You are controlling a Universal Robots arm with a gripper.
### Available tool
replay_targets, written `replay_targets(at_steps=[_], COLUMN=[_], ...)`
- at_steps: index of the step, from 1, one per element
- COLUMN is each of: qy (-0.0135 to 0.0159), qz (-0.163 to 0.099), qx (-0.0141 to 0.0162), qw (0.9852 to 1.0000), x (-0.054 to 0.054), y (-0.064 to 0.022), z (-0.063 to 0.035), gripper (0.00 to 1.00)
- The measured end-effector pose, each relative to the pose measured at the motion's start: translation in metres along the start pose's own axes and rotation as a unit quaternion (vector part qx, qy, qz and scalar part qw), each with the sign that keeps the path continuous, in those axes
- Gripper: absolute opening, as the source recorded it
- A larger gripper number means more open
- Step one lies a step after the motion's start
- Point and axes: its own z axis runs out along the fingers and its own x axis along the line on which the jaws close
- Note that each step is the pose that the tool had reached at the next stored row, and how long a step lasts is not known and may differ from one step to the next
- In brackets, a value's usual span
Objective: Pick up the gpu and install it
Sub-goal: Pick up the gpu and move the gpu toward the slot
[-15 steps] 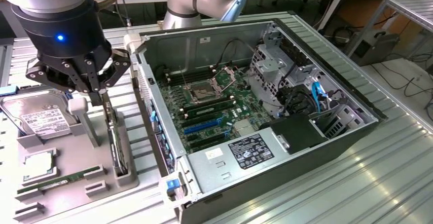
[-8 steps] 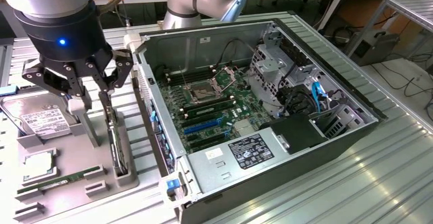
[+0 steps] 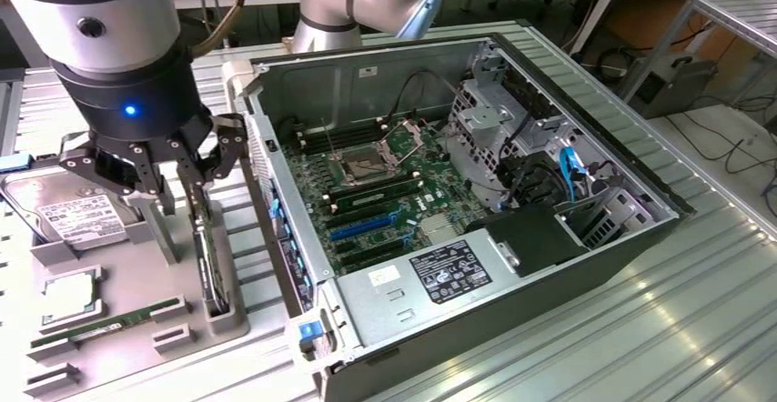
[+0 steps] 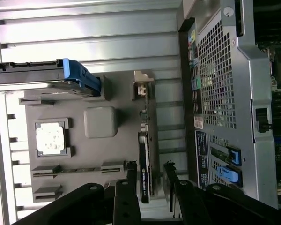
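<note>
Next, my gripper needs to grab the GPU by its free top edge (image 3: pixel 200 225), since the tray's slot encloses the lower side of the GPU.
The gpu (image 3: pixel 211 255) is a thin black card standing on edge in a slot of the grey holder tray (image 3: pixel 127 279), beside the open computer case (image 3: pixel 547 238). In the wrist view the gpu (image 4: pixel 144 168) runs lengthwise with its silver bracket end (image 4: pixel 141 90) farthest from the fingers. My gripper (image 3: pixel 182 204) hangs directly over the card's near end. It is open, and in the wrist view the gripper (image 4: pixel 150 176) has one dark finger (image 4: pixel 130 187) on each side of the card, with a gap showing.
On the tray lie a silver hard drive (image 3: pixel 71 216), a square processor (image 3: pixel 69 297) and a green memory stick (image 3: pixel 109 322). The case's motherboard (image 3: pixel 377 193) faces up with blue slots (image 3: pixel 362 229). The case's rear wall (image 4: pixel 220 93) stands close beside the tray.
</note>
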Motion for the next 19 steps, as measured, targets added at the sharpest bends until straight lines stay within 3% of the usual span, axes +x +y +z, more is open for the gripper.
replay_targets(at_steps=[9, 19], qy=[-0.0001, -0.0021], qz=[0.001, 0.001], qx=[0.0001, -0.0001], qw=[1.0, 1.0], x=[0.0, 0.0], y=[-0.0064, -0.0101], z=[0.0171, 0.035], gripper=[0.36, 0.36])
